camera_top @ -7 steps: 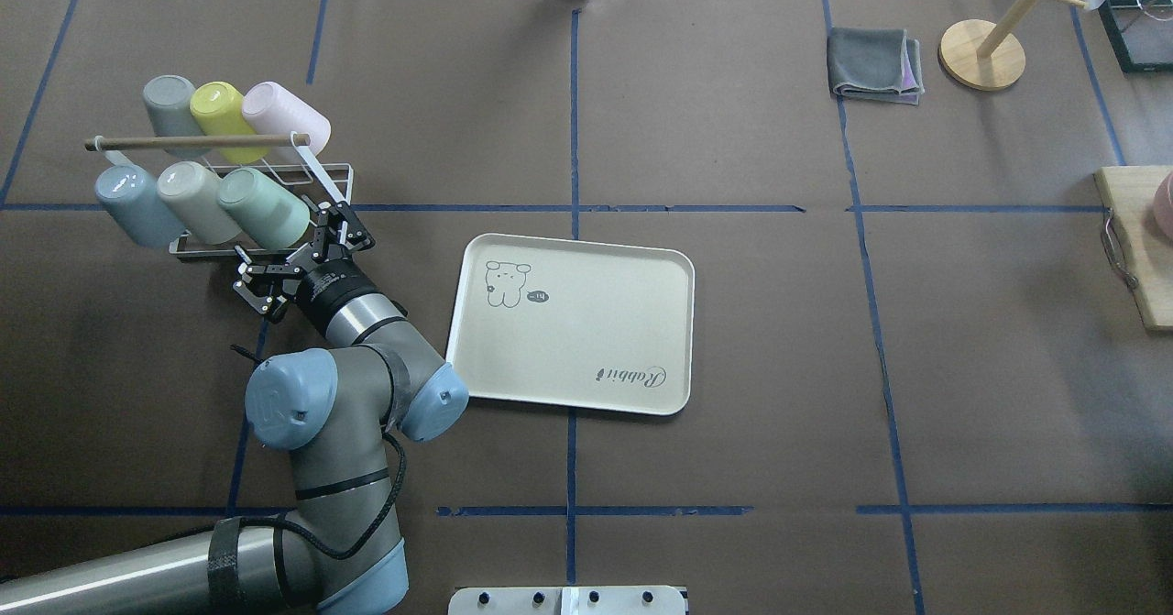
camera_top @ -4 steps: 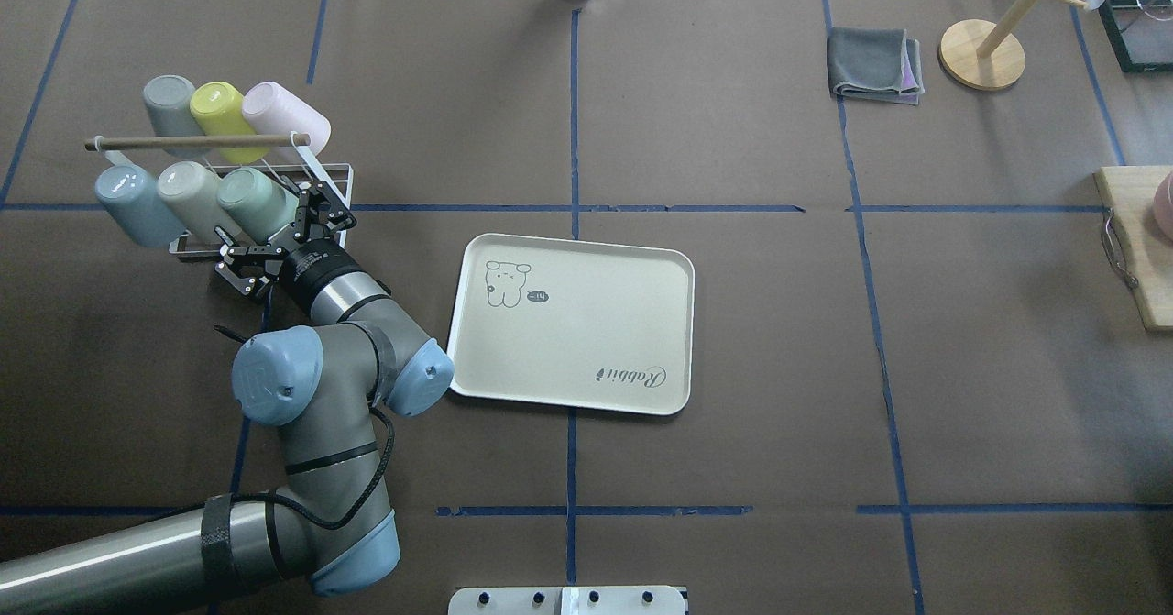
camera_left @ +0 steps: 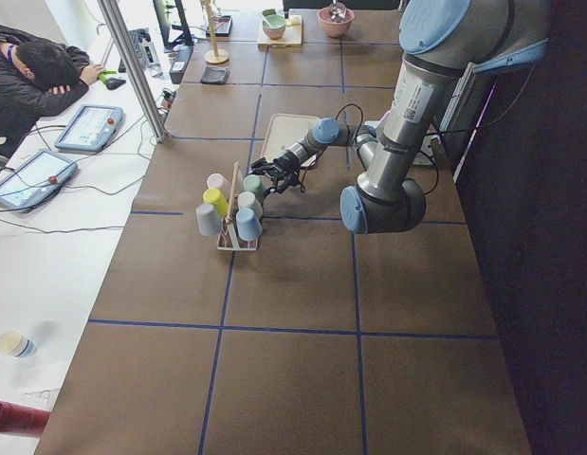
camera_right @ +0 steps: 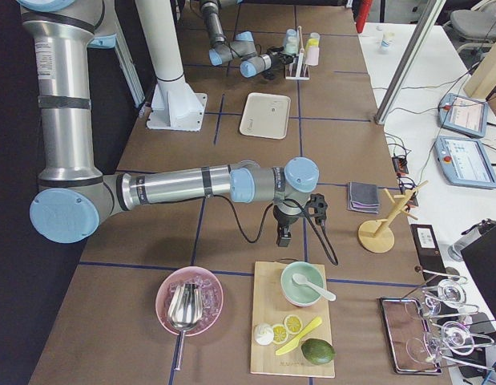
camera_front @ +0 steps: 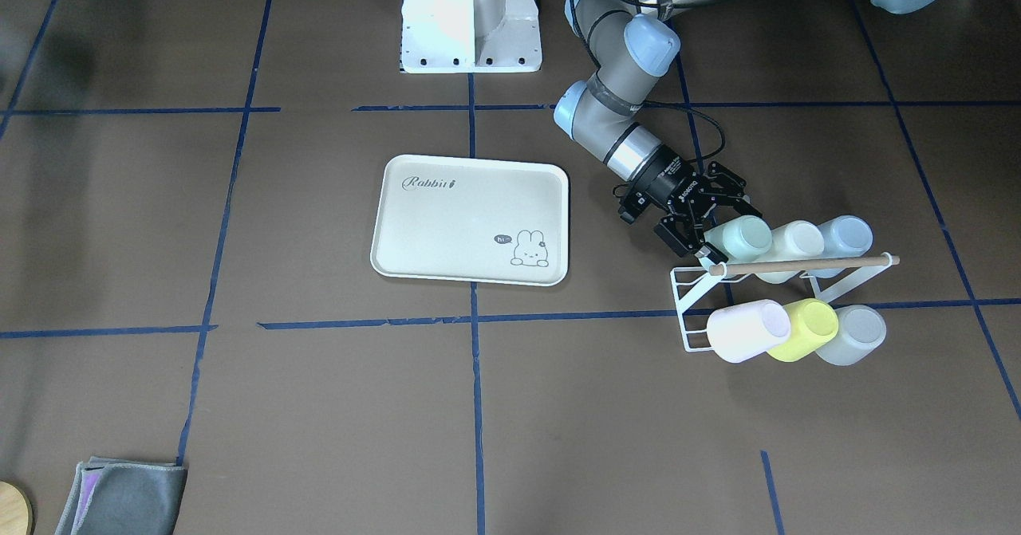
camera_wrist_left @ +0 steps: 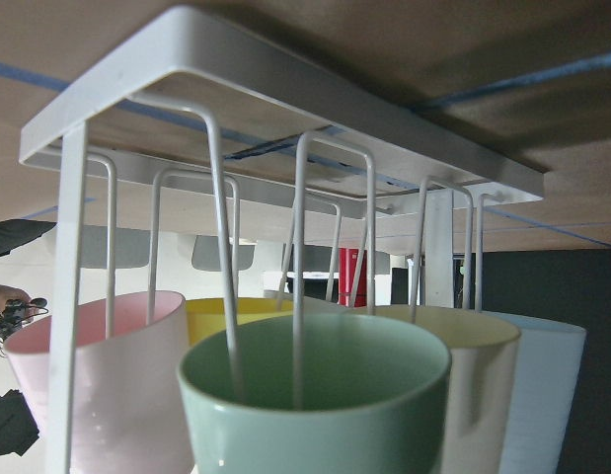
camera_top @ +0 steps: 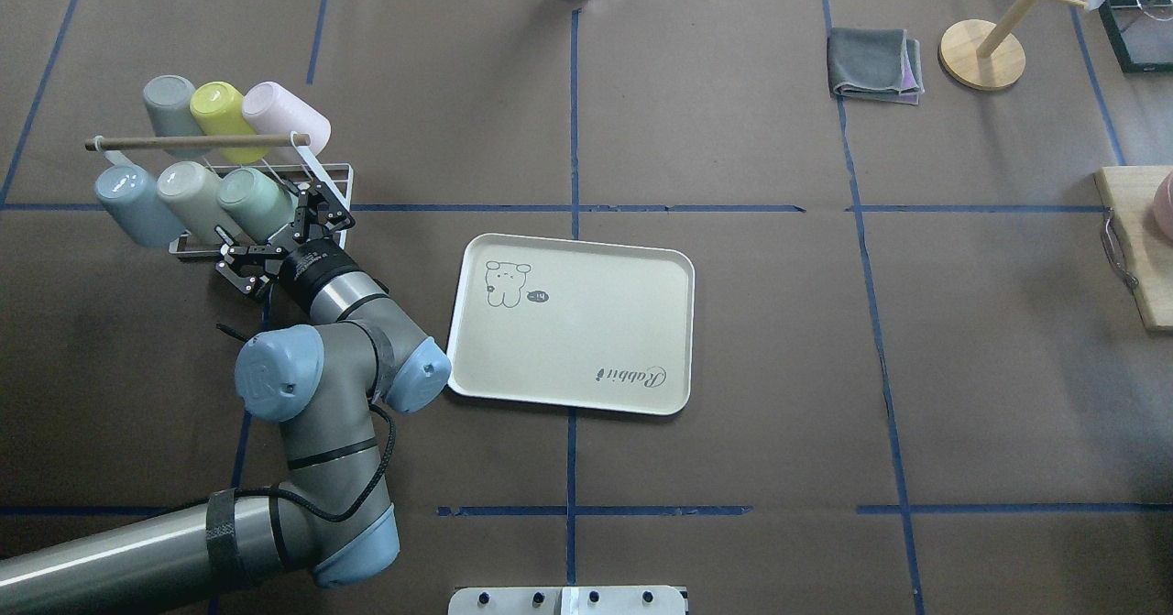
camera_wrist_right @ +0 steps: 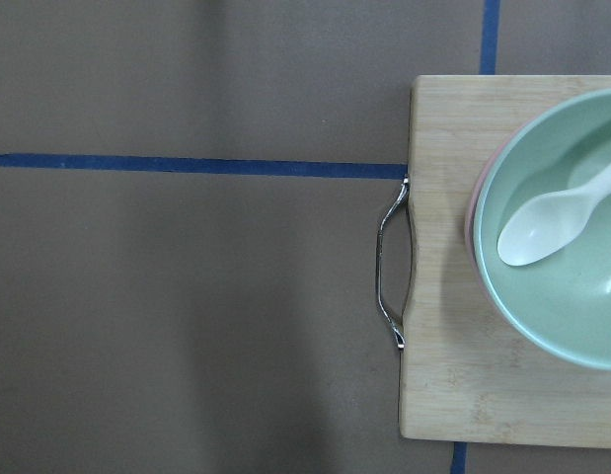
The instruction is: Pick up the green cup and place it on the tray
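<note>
The green cup (camera_wrist_left: 315,331) should next be grabbed around the outside of its body with my left gripper, so that I can set the cup on the tray.
The green cup (camera_top: 252,201) hangs mouth-down and tilted on a white wire rack (camera_top: 312,170), as the near-row cup closest to the tray. It also shows in the front view (camera_front: 743,237) and fills the bottom of the left wrist view (camera_wrist_left: 315,395). My left gripper (camera_top: 275,233) is open around the cup's body, above the rim, with one finger on each side of the cup; the front view (camera_front: 708,224) shows the same. The cream tray (camera_top: 573,322) with "Rabbit" lettering lies empty to the right of the rack. My right gripper (camera_right: 284,234) shows in the right side view, open and empty above the table.
The rack also holds a pale blue cup (camera_top: 128,203), a beige cup (camera_top: 188,195), a grey cup (camera_top: 169,102), a yellow-green cup (camera_top: 220,111) and a pink cup (camera_top: 284,115). A grey cloth (camera_top: 875,65) and a wooden stand (camera_top: 981,54) are at the far right. A cutting board (camera_wrist_right: 483,296) carries a bowl (camera_wrist_right: 562,227).
My left gripper has moved level towards the rack, and its open fingers now straddle the green cup's body. In the last half second it barely moved.
</note>
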Action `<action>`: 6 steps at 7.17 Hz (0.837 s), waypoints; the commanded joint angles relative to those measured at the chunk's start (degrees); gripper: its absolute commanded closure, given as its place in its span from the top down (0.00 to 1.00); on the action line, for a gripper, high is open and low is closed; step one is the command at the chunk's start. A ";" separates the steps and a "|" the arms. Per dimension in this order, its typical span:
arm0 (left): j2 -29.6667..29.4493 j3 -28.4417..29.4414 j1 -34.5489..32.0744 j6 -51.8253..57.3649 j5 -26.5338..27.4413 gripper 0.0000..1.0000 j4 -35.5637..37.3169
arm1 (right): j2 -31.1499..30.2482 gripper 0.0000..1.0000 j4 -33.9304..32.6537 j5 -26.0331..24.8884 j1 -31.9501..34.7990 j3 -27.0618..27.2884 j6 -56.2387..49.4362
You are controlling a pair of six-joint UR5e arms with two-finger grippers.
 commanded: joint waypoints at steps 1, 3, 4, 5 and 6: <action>-0.06 1.52 0.04 0.00 0.90 0.99 -1.46 | 0.06 1.00 0.00 0.00 0.00 -0.25 -0.03; -0.06 1.52 0.04 0.00 1.00 0.96 -1.46 | 0.06 1.00 0.00 0.00 0.09 -0.34 -0.12; -0.24 1.35 -0.05 0.00 1.00 0.87 -1.46 | -0.03 1.00 0.00 0.00 0.00 -0.34 -0.12; -0.24 1.08 -0.05 -0.09 1.00 0.75 -1.46 | 0.06 1.00 0.00 0.00 0.00 -0.34 -0.03; -0.24 0.91 -0.05 -0.17 1.00 0.56 -1.46 | 0.06 1.00 0.00 0.00 0.00 -0.34 -0.03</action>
